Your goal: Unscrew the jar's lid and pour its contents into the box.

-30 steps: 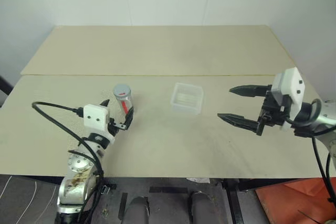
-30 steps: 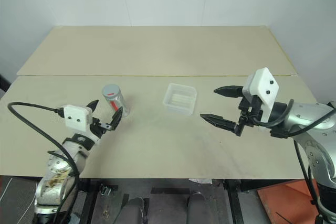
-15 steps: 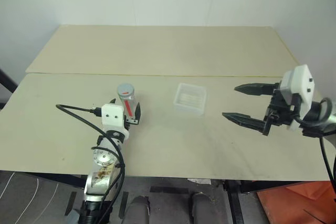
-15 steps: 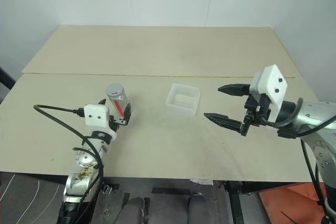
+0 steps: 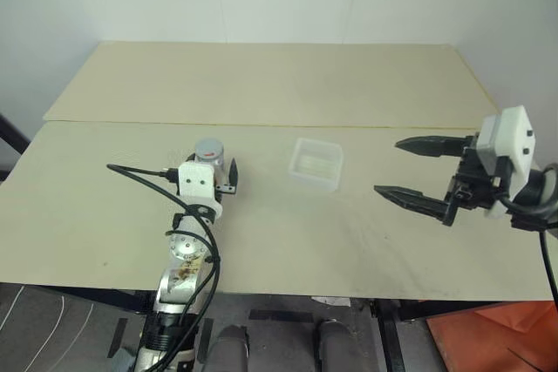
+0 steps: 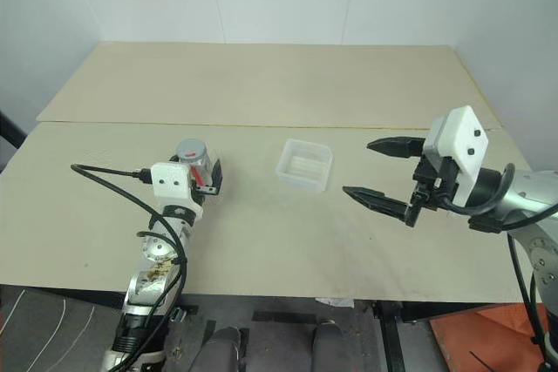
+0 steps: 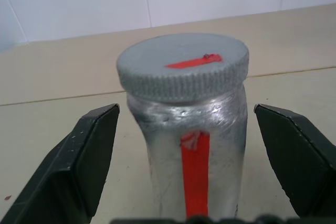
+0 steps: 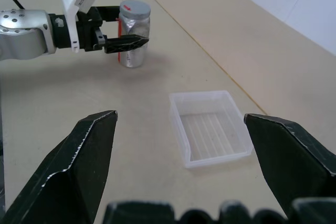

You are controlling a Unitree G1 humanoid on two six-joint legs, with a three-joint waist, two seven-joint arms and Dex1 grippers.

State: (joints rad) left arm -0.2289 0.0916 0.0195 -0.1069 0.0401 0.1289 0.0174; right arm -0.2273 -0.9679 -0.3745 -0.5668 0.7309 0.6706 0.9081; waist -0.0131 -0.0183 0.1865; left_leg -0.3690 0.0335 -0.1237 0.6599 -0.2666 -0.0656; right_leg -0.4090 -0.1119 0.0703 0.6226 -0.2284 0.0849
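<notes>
I need to close my left gripper on the jar. Its fingers are beside the jar's silvery sides below the grey lid [image 5: 209, 148] [image 7: 182, 69], so they would hold the jar if I closed now.
The silvery jar [image 7: 195, 129] with a red stripe stands upright on the table, left of centre, and its grey lid [image 7: 182, 69] is screwed on. My left gripper [image 5: 214, 179] is open, one finger on each side of the jar, with a gap on both sides. The contents are hidden inside the jar. The clear box [image 5: 316, 165] sits empty to the right of the jar [image 5: 209, 158]. Further right, my right gripper [image 5: 389, 165] hovers open above the table and points toward the box [image 8: 210, 136] and the jar [image 8: 132, 45].
The beige table [image 5: 288, 241] is made of two boards that meet at a seam [image 5: 261, 125] behind the jar. A black cable [image 5: 139, 172] loops from my left wrist. White walls rise behind the table, and its front edge runs below my arms.
My left gripper has moved forward, and its open fingers now straddle the jar instead of standing short of it. The right gripper has moved slightly to the right. The head camera shifted slightly.
</notes>
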